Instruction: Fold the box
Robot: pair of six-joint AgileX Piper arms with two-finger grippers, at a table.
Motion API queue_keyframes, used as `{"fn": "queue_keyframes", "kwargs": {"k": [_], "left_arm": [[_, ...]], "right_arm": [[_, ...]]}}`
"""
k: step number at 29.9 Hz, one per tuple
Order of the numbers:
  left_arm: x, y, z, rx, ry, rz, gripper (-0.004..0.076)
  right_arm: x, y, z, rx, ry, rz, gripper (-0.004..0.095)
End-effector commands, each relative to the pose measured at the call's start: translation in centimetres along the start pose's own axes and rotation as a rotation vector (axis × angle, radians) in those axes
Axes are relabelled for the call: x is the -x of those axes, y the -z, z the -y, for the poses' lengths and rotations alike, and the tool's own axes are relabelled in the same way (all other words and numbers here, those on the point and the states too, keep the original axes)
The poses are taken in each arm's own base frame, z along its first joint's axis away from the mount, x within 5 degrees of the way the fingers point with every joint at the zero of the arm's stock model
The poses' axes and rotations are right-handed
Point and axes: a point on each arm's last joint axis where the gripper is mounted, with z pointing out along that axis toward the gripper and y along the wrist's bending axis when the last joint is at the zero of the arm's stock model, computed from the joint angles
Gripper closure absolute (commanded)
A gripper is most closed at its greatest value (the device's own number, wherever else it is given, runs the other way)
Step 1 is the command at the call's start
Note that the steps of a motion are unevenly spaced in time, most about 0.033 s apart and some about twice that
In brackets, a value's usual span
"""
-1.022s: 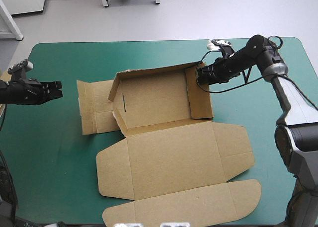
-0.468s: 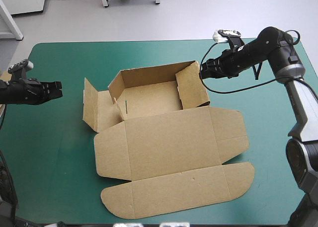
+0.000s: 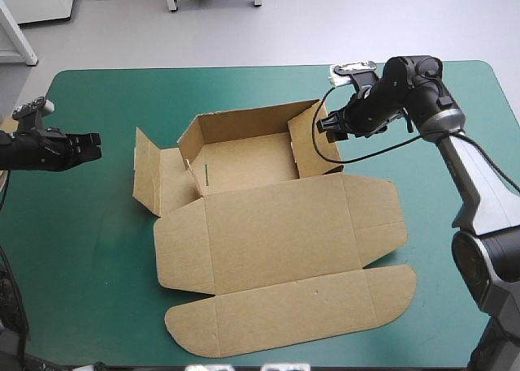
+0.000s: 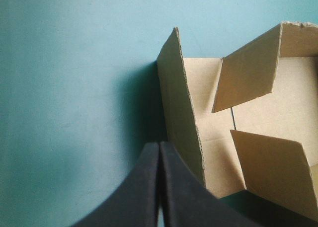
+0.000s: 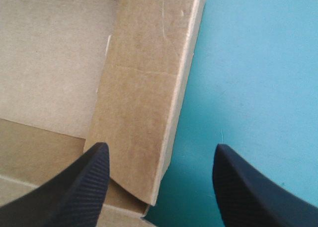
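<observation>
The box needs to stay steady and square for folding, so my right gripper should next grab the box's raised side by its top edge (image 5: pixel 174 100).
The brown box (image 3: pixel 260 217) lies mid-table as an open tray, with its far and right walls raised, the left wall still folded out and the lid spread flat toward the near edge. My right gripper (image 3: pixel 322 126) stands open just outside the raised right wall (image 5: pixel 146 93), which lies ahead of and between its fingers (image 5: pixel 79 187). My left gripper (image 3: pixel 96 145) is shut near the table's left edge, apart from the box. In the left wrist view the left wall's upright outer flap (image 4: pixel 181 108) stands just ahead of the left gripper (image 4: pixel 159 150).
The teal-green cover (image 3: pixel 89 241) shows bare to the left and right of the box. The flat lid and its rounded flap (image 3: pixel 292 310) reach close to the near edge.
The box walls stayed raised and the flat lid slid slightly toward the back. My right gripper drew back, then came in again to the right wall. The left arm stayed still.
</observation>
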Motion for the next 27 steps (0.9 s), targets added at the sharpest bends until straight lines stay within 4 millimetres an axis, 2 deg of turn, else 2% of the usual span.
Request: {"fn": "queue_keyframes", "kwargs": {"k": [1,7,18,27], "left_arm": [[1.0,1.9,1.6,-0.026,-0.017,0.093,0.0732],[0.9,1.9,1.6,-0.028,-0.018,0.089,0.0732],[0.9,1.9,1.6,-0.028,-0.019,0.089,0.0732],[0.9,1.9,1.6,-0.027,-0.021,0.086,0.0733]], "right_arm": [[0.8,1.0,-0.1,-0.011,-0.005,0.079,0.0343],[1.3,-2.0,0.4,-0.003,-0.037,0.051,0.0343],[2.6,-2.6,0.1,0.029,-0.035,0.052,0.0359],[2.3,-4.8,-0.8,0.034,-0.012,-0.017,0.0359]]}}
